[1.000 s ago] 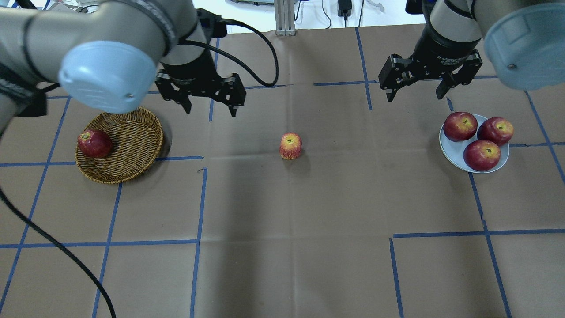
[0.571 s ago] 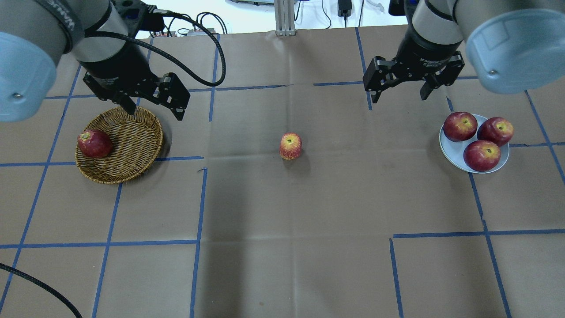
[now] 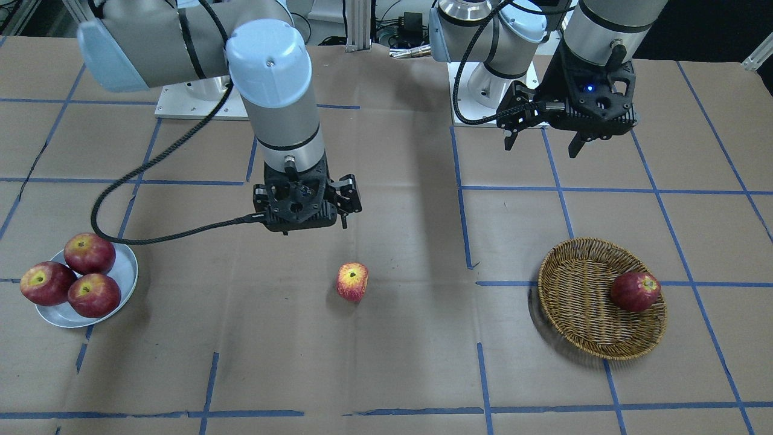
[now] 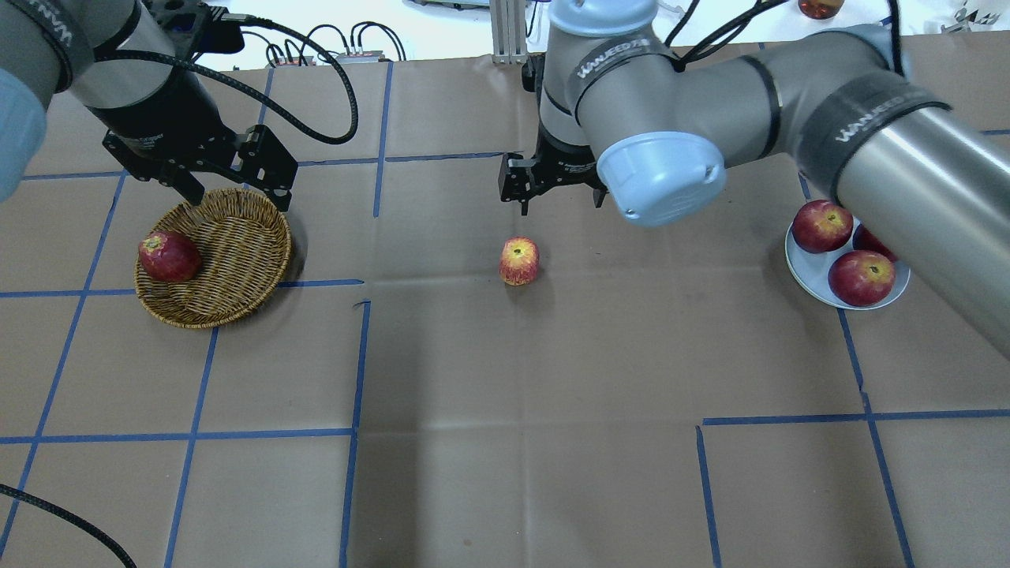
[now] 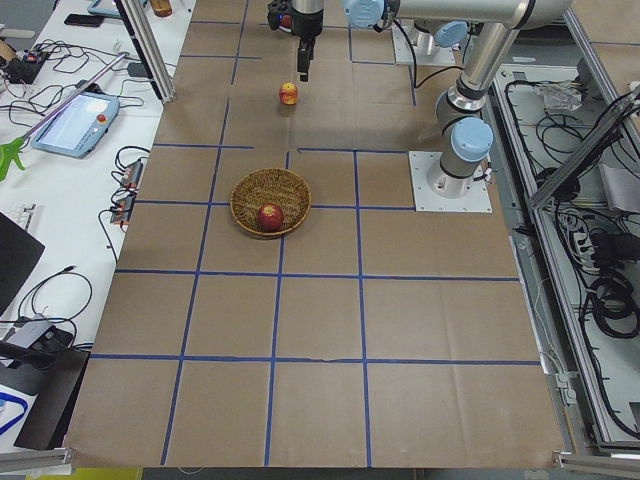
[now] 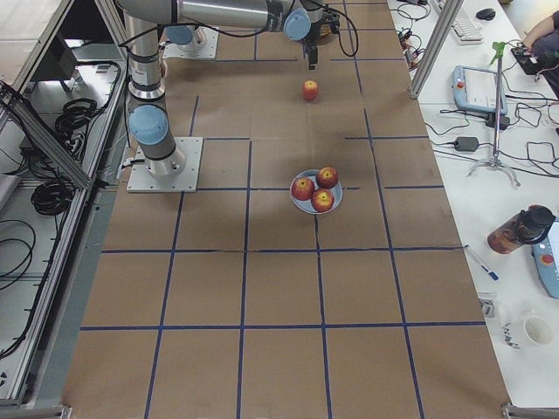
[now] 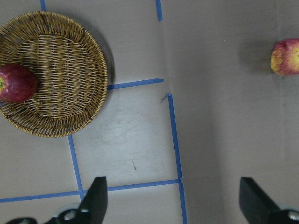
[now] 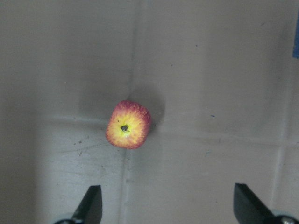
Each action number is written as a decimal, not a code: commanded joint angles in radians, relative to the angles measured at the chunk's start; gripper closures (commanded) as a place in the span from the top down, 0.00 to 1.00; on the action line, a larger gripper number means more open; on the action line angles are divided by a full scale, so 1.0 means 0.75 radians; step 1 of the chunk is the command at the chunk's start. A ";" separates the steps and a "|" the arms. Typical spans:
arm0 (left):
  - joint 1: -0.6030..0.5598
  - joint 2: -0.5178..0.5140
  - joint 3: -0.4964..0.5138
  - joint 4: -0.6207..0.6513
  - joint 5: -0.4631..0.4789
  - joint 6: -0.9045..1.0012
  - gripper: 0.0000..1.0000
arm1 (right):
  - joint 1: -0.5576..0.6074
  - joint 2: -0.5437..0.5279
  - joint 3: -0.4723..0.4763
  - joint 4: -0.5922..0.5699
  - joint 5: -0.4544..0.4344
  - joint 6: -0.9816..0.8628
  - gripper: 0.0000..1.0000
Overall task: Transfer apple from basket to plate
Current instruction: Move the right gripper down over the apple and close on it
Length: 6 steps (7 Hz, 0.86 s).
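My right gripper is to add the apple to the plate [image 3: 126,278], so it should grab the streaky apple by its rounded red sides next.
The apple [image 4: 519,261], streaky red with a yellow top, stands on the brown table between basket and plate; it also shows in the front view [image 3: 352,281] and the right wrist view [image 8: 128,124]. The wicker basket [image 4: 237,252] lies at the left, the white plate [image 4: 813,278] at the right. My right gripper [image 4: 559,203] is open and empty, hovering just behind and above the apple. My left gripper [image 4: 237,199] is open and empty high above the table, clear of the basket; its wrist view shows the basket [image 7: 65,70] and the apple [image 7: 286,57].
A darker red apple [image 4: 168,256] lies at the basket's left side. Three dark red apples [image 4: 860,276] fill the plate. My right arm [image 4: 789,95] stretches across from the right above the plate area. Blue tape lines grid the table.
My right gripper has swung left from near the plate to just behind the apple. My left gripper has moved left toward the basket. The apples have not moved.
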 commanded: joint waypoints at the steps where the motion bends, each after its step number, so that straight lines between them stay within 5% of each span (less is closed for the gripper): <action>1: 0.002 -0.015 -0.001 0.013 0.000 -0.001 0.99 | 0.066 0.159 0.006 -0.173 -0.005 0.008 1.00; 6: 0.000 -0.031 -0.001 0.021 -0.004 0.003 0.99 | 0.081 0.395 0.025 -0.353 -0.030 -0.023 1.00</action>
